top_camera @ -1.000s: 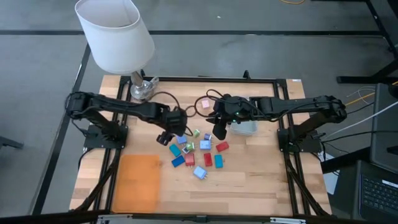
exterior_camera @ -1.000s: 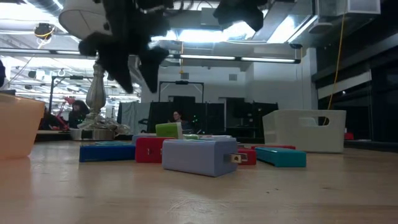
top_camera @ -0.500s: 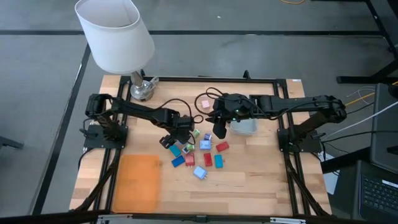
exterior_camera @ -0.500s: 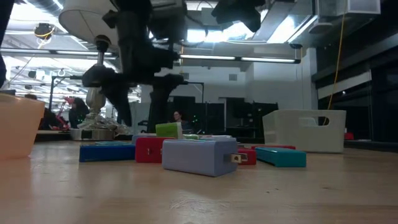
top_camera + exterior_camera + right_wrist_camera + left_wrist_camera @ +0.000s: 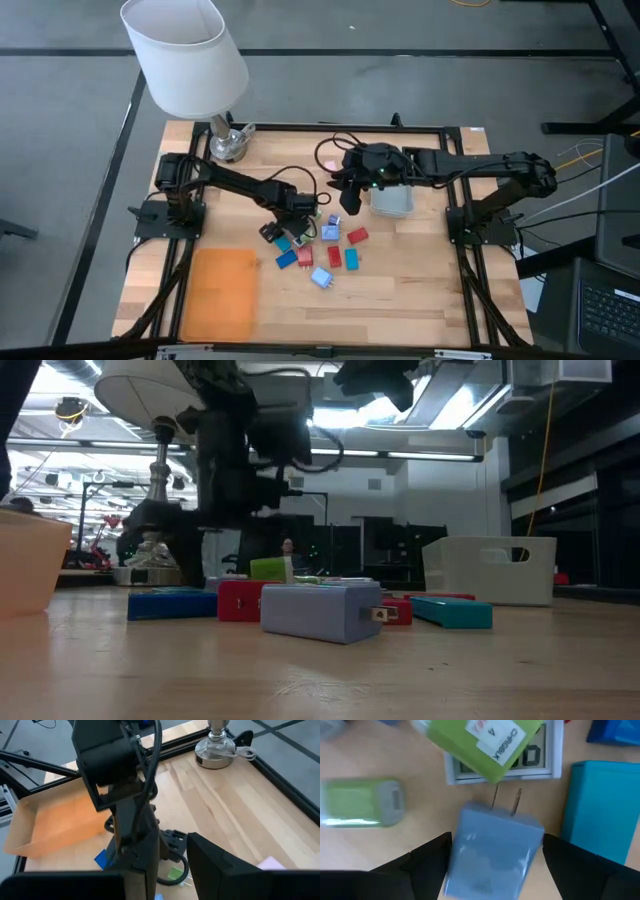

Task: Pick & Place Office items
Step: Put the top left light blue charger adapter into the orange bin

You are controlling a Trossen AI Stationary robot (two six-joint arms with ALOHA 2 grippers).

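Note:
Next, my left gripper grabs the light-blue plug block [image 5: 492, 855] by its two sides to move it to the orange tray.
The office items [image 5: 335, 255] are small blue, red, green and teal blocks, lying clustered on the wooden table's middle. My left gripper [image 5: 288, 228] is down at the cluster's left side and open. In the left wrist view its fingers [image 5: 425, 865] stand on either side of a light-blue plug block [image 5: 492, 855] with two prongs, with no visible touch. A green labelled block [image 5: 475, 740] and a teal block [image 5: 600, 810] lie beside it. My right gripper [image 5: 335, 200] hangs open and empty above the cluster's far side, high in the low view [image 5: 375, 380].
The flat orange tray [image 5: 225, 290] lies near the table's near-left corner. The translucent bin [image 5: 395, 205] stands right of the cluster, under my right arm. A lamp with a white shade [image 5: 185, 55] and metal base [image 5: 228, 145] stands at the far-left corner. A pink piece [image 5: 330, 167] lies farther off.
My left gripper has moved toward the table's right and near edge and come down, from above the table onto the cluster's left side, where it now straddles the light-blue plug block. My right gripper has shifted slightly toward the table's far side.

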